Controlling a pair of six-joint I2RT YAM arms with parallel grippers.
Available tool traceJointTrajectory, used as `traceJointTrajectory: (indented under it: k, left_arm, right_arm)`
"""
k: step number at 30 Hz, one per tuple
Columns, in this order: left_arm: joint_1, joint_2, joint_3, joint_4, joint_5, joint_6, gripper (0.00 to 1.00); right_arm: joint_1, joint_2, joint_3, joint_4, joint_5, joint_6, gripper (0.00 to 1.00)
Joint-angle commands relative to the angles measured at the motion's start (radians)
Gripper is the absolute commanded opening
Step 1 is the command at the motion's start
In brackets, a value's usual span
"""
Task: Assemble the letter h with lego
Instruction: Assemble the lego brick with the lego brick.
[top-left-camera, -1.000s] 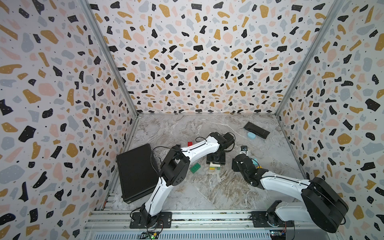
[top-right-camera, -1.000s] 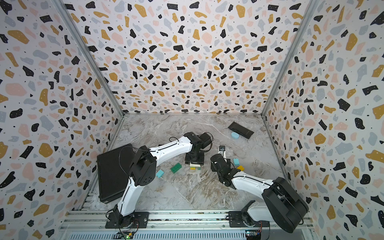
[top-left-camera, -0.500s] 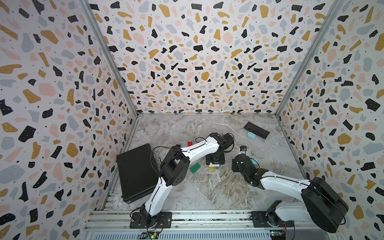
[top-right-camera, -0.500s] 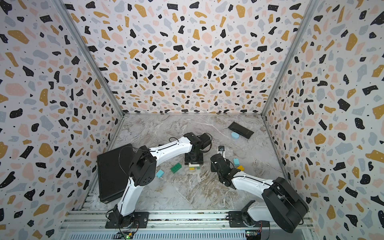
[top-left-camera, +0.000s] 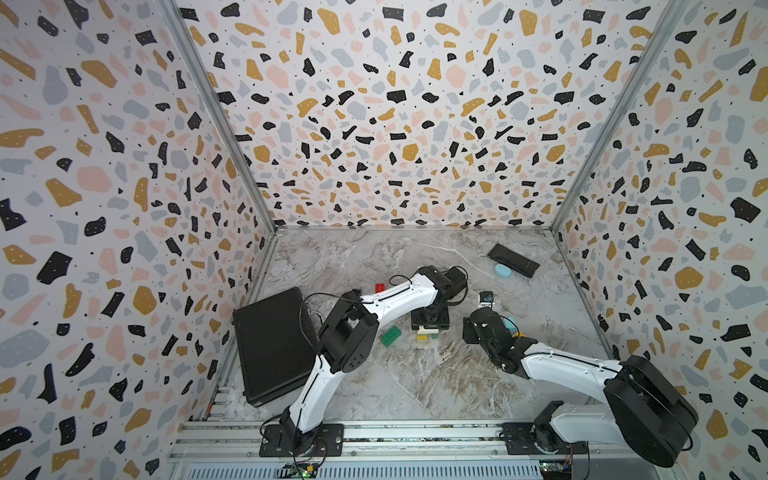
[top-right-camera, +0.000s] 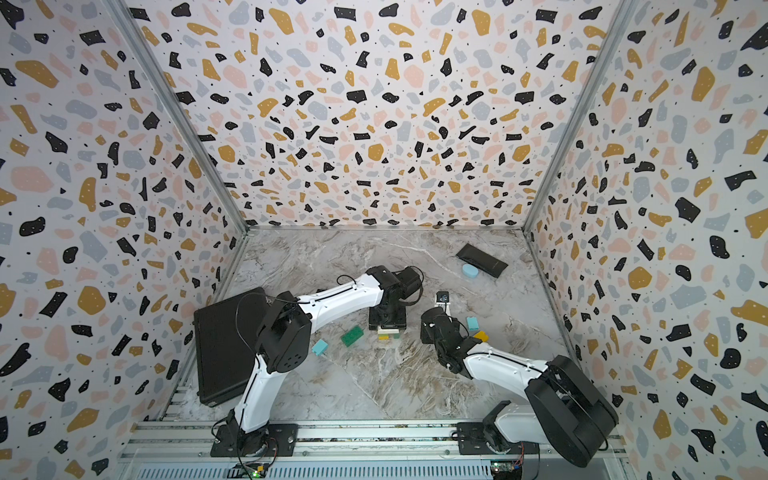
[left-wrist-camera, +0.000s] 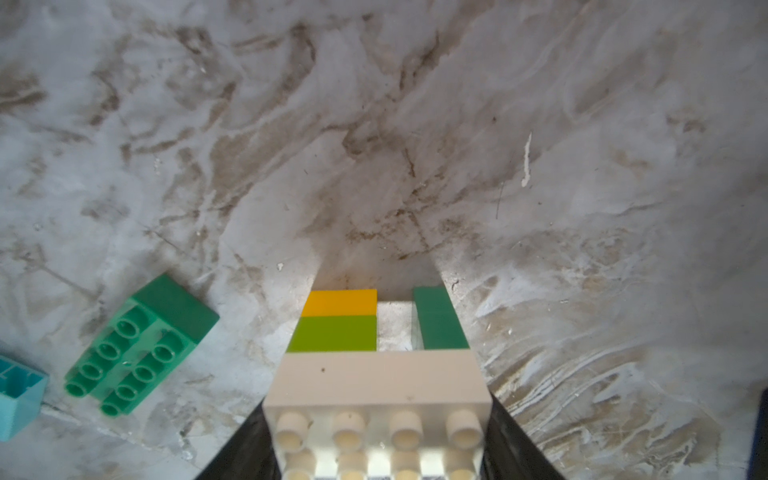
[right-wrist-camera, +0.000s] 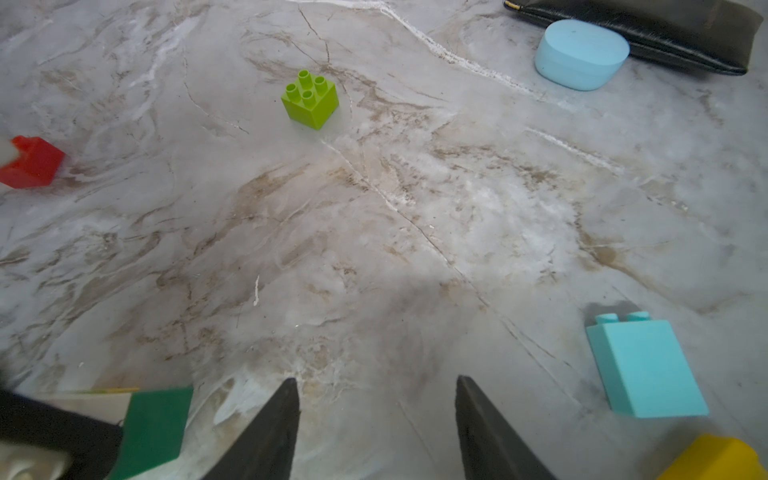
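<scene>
I should let go of the brick with my left gripper now, because the white brick's lower edge (top-left-camera: 428, 332) (left-wrist-camera: 376, 352) sits flush on lime-and-yellow and green legs that stand on the marble.
My left gripper (left-wrist-camera: 376, 440) is shut on a long white lego brick (left-wrist-camera: 376, 382), its black fingers (left-wrist-camera: 237, 453) pressed against the brick's two ends. Under the white brick stand a lime-and-yellow leg (left-wrist-camera: 336, 320) and a dark green leg (left-wrist-camera: 438, 320), down on the marble. In both top views this lego piece (top-left-camera: 428, 333) (top-right-camera: 388, 332) sits under the left wrist. My right gripper (right-wrist-camera: 377, 379) is open and empty just right of it. Loose lego lies around: dark green (top-left-camera: 390, 336), lime (right-wrist-camera: 311, 99), red (right-wrist-camera: 31, 163), light blue (right-wrist-camera: 646, 368), yellow (right-wrist-camera: 710, 459).
A large black case (top-left-camera: 274, 343) lies at the left wall. A flat black pouch (top-left-camera: 513, 260) and a pale-blue oval thing (top-left-camera: 502, 270) rest at the back right. Another light blue brick (top-right-camera: 320, 347) lies by the left arm's elbow. The walls close in on three sides.
</scene>
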Motion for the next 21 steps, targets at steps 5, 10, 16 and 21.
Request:
traceJointTrajectory:
  k: [5, 10, 16, 21]
  left_arm:
    - [0.023, 0.009, -0.011, -0.019, -0.017, 0.024, 0.7]
    - [0.024, -0.019, 0.038, -0.041, -0.014, 0.057, 0.91]
    - [0.026, -0.125, 0.075, -0.065, -0.035, 0.093, 0.99]
    - [0.049, -0.293, 0.006, -0.084, -0.073, 0.166, 0.99]
  right_arm:
    - [-0.004, -0.03, 0.005, -0.001, 0.024, -0.003, 0.68]
    - [-0.004, -0.036, 0.003, -0.002, 0.031, -0.009, 0.73]
    - [-0.004, -0.067, -0.011, 0.002, 0.061, -0.016, 0.78]
    - [-0.004, -0.123, -0.042, 0.013, 0.113, -0.022, 0.79]
